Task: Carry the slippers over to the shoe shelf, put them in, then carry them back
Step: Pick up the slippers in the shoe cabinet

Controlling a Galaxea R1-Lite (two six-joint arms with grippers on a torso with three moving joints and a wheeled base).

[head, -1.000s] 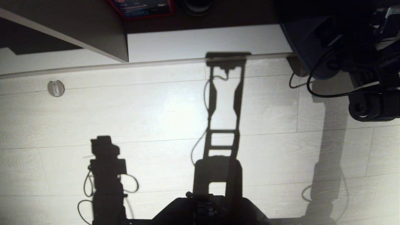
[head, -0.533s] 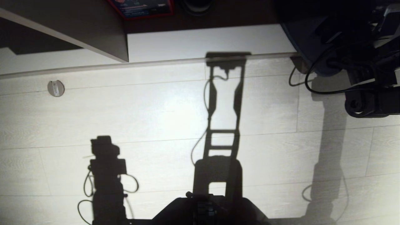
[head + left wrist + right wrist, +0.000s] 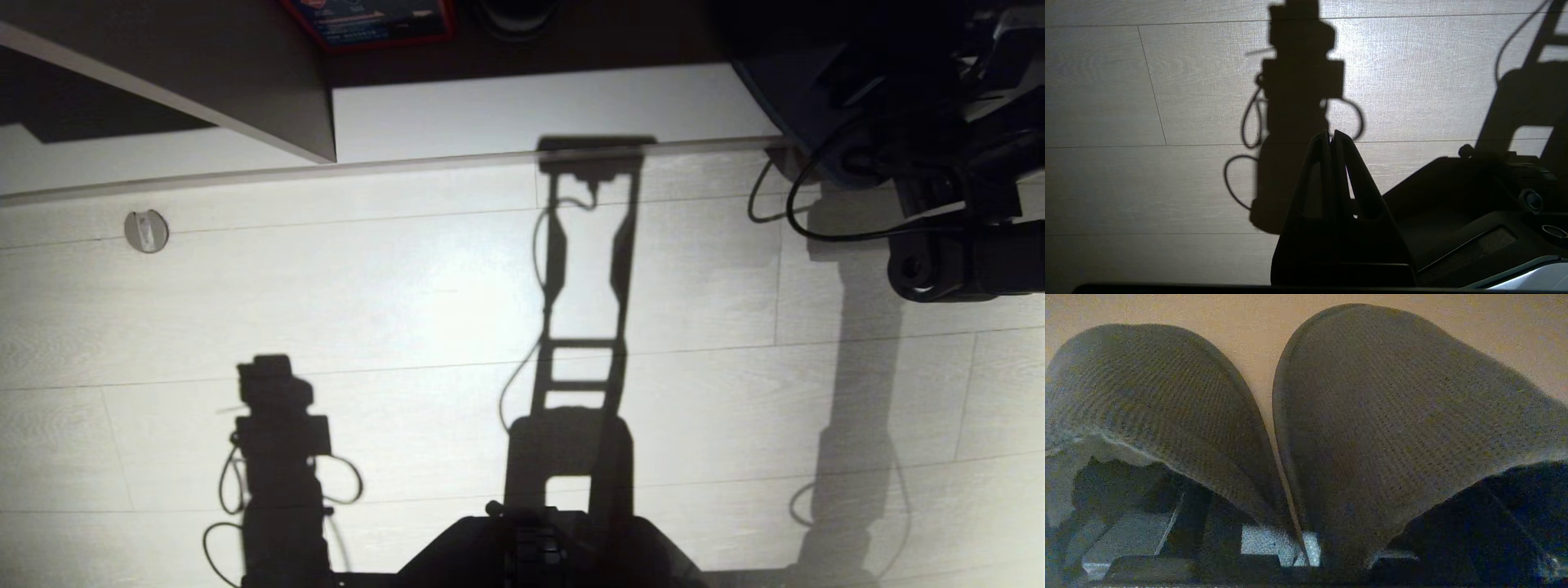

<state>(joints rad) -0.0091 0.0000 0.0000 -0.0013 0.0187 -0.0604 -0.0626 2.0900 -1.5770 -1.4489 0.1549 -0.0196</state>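
Observation:
Next, my right gripper should grab both slippers' adjoining inner sides, to bring them back from the shoe shelf.
Two grey-blue ribbed slippers lie side by side, the left slipper and the right slipper, toes away from me, on the pale base board of the shoe shelf. A narrow strip of board shows between them. My right gripper is open, over the slippers at their foot openings; its fingers show only as dim dark shapes. In the head view one slipper is a dark mass at the shelf's right end, with my right arm over it. My left gripper hangs shut and empty above the floor.
An upright divider stands in the shelf at the left. A red-edged box sits at the back. A round metal fitting is set in the pale plank floor. My base is at the near edge; cables hang from the right arm.
My right arm has moved forward toward the shelf and slightly left in the head view. The left arm has not moved, but the slipper under my right arm has shifted forward a little.

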